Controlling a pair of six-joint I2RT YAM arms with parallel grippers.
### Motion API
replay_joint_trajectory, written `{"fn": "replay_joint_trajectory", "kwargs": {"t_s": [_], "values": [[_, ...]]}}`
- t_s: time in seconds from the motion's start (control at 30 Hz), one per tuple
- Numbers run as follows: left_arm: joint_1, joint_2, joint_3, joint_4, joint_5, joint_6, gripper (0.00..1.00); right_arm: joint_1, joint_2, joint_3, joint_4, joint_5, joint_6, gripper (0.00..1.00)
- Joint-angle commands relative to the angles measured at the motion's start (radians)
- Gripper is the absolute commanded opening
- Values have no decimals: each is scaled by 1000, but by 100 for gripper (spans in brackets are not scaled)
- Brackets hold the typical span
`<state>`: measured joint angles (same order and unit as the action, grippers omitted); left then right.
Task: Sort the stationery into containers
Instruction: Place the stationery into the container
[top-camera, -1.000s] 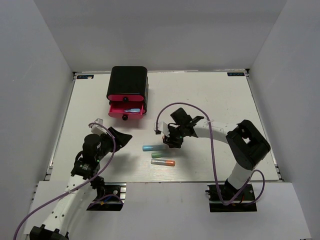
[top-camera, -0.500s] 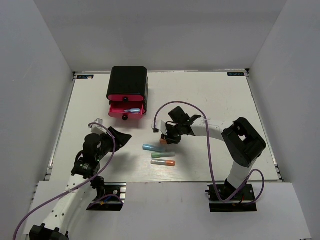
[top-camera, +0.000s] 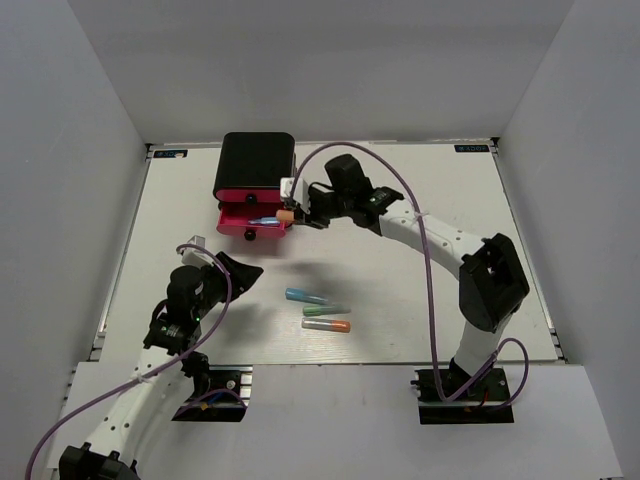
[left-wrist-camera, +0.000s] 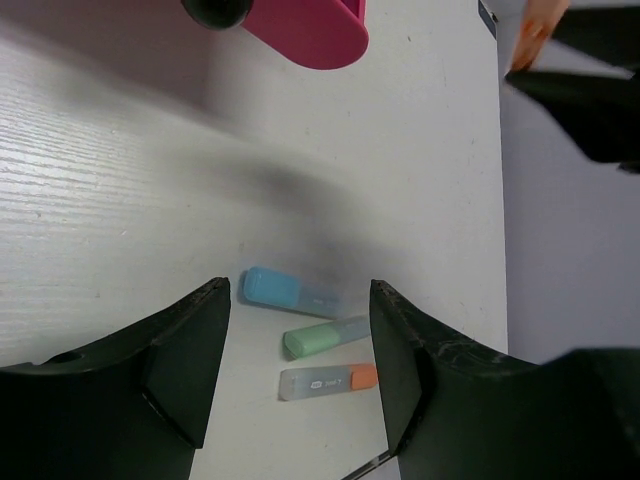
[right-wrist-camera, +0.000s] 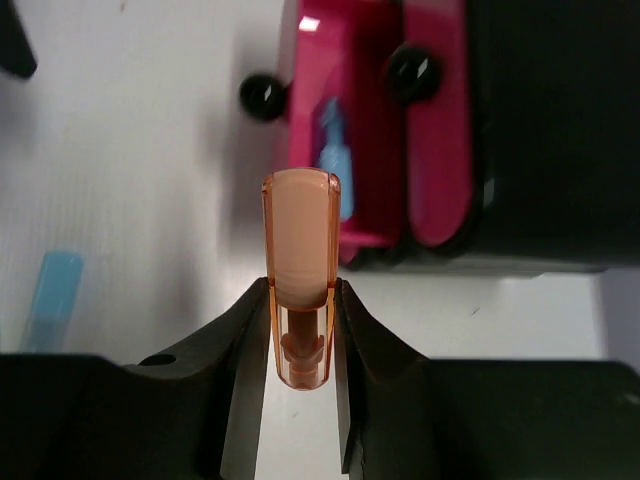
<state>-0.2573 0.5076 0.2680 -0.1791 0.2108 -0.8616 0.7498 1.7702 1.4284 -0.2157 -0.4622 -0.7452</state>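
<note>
The orange stick (right-wrist-camera: 300, 270) reaches over the drawer's edge only with its tip and would fall short if released now, so my right gripper should move it about 8 cm to the left and about 5 cm outward next, then let go.
The black drawer box (top-camera: 256, 165) stands at the back left, its lower pink drawer (top-camera: 253, 222) pulled open with a blue stick (top-camera: 265, 220) inside. My right gripper (top-camera: 296, 214) is shut on the orange stick (right-wrist-camera: 300, 270) and holds it at the open drawer's right edge, above the table. The light blue stick (top-camera: 306, 296), green stick (top-camera: 326, 310) and grey stick with orange tip (top-camera: 326, 325) lie in a row mid-table; they also show in the left wrist view (left-wrist-camera: 288, 291). My left gripper (top-camera: 240, 275) is open and empty, left of them. No white block shows.
The table's raised near edge (top-camera: 330, 365) runs just in front of the three sticks. The black knobs of the drawers (right-wrist-camera: 263, 96) stick out toward the front.
My right gripper has lifted the orange stick from beside the row of sticks and carried it back and left to the open drawer. The left arm has not moved.
</note>
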Motion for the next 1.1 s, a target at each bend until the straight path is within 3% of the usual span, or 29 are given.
{"fn": "replay_joint_trajectory", "kwargs": {"t_s": [0.0, 0.27, 0.67, 0.8, 0.93, 1.0, 1.07], "values": [[0, 8, -12, 26, -28, -2, 68, 11, 69, 96, 79, -62, 4, 7], [0, -1, -12, 35, -48, -11, 68, 28, 239, 247, 196, -38, 69, 9], [0, -3, -13, 36, -68, -11, 68, 49, 302, 297, 309, -13, 98, 14], [0, 15, -23, 47, -68, -20, 67, 56, 321, 294, 328, -9, 122, 22], [0, 26, -12, 67, -88, -11, 67, 59, 333, 288, 346, 10, 139, 49], [0, 49, -12, 82, -88, -11, 67, 59, 315, 280, 358, 11, 150, 56], [0, 69, -12, 98, -112, -2, 67, 56, 296, 265, 368, 11, 161, 56]]}}
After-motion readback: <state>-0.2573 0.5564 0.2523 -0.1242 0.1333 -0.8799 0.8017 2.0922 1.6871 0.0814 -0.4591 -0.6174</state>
